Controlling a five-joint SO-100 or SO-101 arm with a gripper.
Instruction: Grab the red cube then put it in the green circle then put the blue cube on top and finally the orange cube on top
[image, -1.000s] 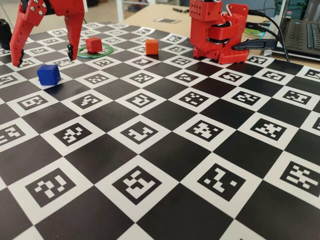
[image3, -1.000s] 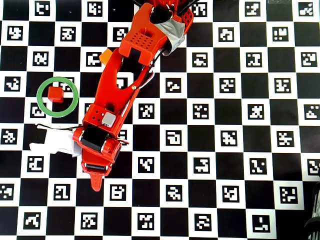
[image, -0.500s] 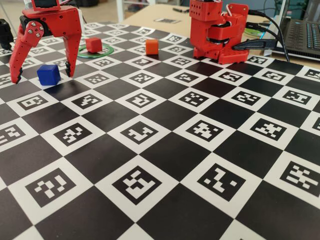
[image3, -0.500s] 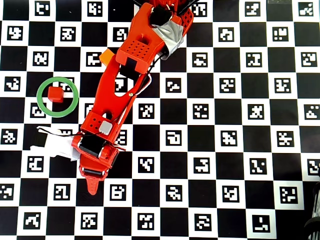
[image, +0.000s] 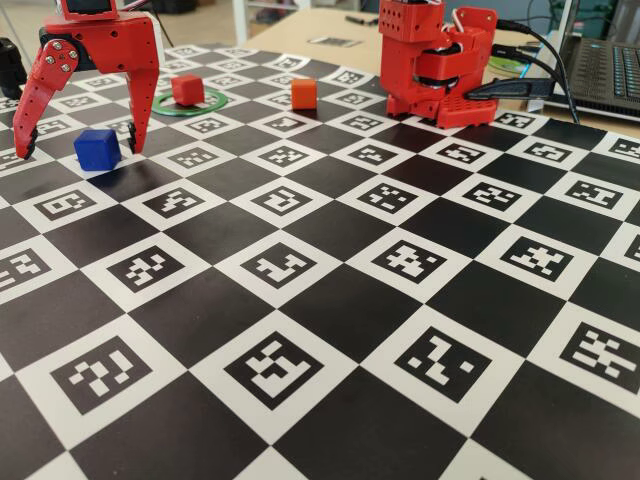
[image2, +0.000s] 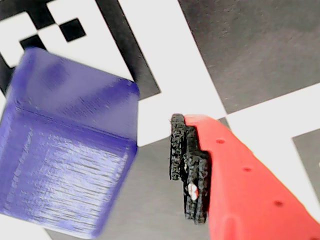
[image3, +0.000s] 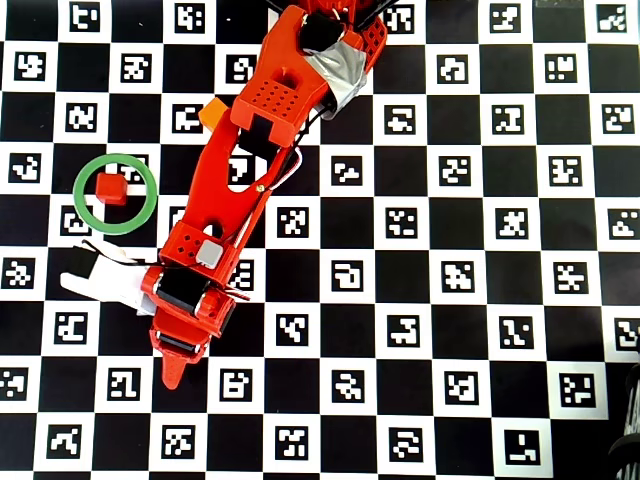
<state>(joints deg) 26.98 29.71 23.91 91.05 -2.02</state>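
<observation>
My gripper grabs the blue cube (image: 97, 148) by its opposite sides next, to stack it on top of the red cube (image: 187, 89).
The blue cube (image: 97, 148) rests on the board at the far left. My gripper (image: 78, 150) is open and straddles it, one finger on each side, tips close to the board. In the wrist view the blue cube (image2: 65, 150) fills the left, with a clear gap to the black pad of one finger (image2: 187, 170); the other finger is out of frame. The red cube (image: 187, 89) sits inside the green circle (image: 212, 102). The orange cube (image: 303, 94) stands to their right. From overhead, the red cube (image3: 112, 188) lies in the green circle (image3: 80, 205), the arm hides the blue cube and the orange cube (image3: 208, 112) peeks out.
The arm's red base (image: 435, 65) stands at the back of the checkered marker board (image: 330, 300). A laptop (image: 605, 70) and cables lie at the far right, off the board. A black object (image: 8, 65) sits at the left edge.
The gripper has come down almost straight from above the blue cube until its open fingers straddle it. None of the cubes has moved.
</observation>
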